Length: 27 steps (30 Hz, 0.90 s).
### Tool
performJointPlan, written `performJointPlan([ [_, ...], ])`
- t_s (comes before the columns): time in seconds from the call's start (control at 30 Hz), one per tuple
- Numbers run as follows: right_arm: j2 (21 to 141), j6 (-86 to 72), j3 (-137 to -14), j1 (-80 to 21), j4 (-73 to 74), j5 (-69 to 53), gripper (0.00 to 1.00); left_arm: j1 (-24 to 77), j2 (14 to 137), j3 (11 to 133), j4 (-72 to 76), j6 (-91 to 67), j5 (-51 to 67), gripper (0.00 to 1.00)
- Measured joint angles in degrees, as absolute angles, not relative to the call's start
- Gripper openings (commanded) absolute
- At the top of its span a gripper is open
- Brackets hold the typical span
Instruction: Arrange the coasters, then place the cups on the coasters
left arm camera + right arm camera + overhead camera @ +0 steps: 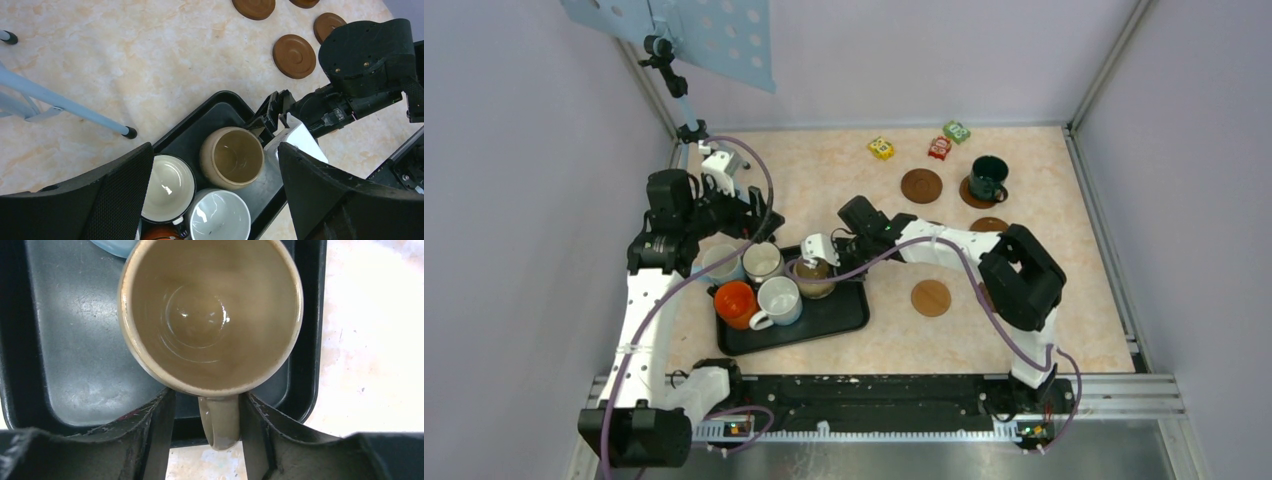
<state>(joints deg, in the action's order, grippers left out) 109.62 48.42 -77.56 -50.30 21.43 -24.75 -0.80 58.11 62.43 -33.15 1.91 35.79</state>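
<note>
The robot's right gripper still has its fingers open around the cup's handle (220, 422), so the beige cup (210, 315) would stay in the tray if the gripper lifted now.
The beige cup (210, 315) stands upright in the black tray (75, 365). My right gripper (207, 395) straddles its handle (222, 422): the right finger touches it, and a gap shows on the left side. My left gripper (215, 190) hangs wide open above the tray's cups, holding nothing. Beside the beige cup (814, 277) in the tray are an orange cup (736, 303), a white one (779, 298), a dark-rimmed one (762, 262) and one more white cup (722, 265). The dark green cup (987, 177) sits on a coaster (972, 197). Five bare coasters lie at the back (921, 185), at the right (989, 225) and in front (931, 297).
Small yellow (881, 148), red (939, 148) and green (956, 131) blocks lie near the back wall. A pale blue stand (679, 90) rises at the back left, its foot (130, 132) near the tray's corner. Walls and a metal frame enclose the table.
</note>
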Motion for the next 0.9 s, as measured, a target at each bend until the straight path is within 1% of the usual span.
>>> performJointPlan([
  [0.27, 109.6, 46.7, -75.4, -50.3, 19.4, -24.0, 0.36, -1.0, 58.1, 62.4, -32.9, 1.6, 36.6, 0.99],
  [0.33, 109.6, 45.6, -75.0, -50.3, 19.3, -24.0, 0.29, -1.1, 58.1, 62.4, -32.9, 1.6, 36.6, 0.99],
  [0.43, 109.6, 43.3, -74.7, -50.3, 19.2, -24.0, 0.13, -1.1, 58.1, 62.4, -32.9, 1.6, 36.6, 0.99],
  [0.5, 109.6, 42.2, -74.7, -50.3, 19.2, -24.1, 0.00, -1.1, 58.1, 62.4, -32.9, 1.6, 36.6, 0.99],
  [0.7, 107.7, 36.7, -72.3, -50.3, 18.2, -23.2, 0.00, -1.1, 58.1, 62.3, -32.9, 1.6, 36.6, 0.99],
  [0.9, 104.2, 29.5, -70.8, -47.7, 20.8, -22.5, 0.00, -1.1, 58.1, 62.2, -32.8, 1.4, 36.6, 0.99],
])
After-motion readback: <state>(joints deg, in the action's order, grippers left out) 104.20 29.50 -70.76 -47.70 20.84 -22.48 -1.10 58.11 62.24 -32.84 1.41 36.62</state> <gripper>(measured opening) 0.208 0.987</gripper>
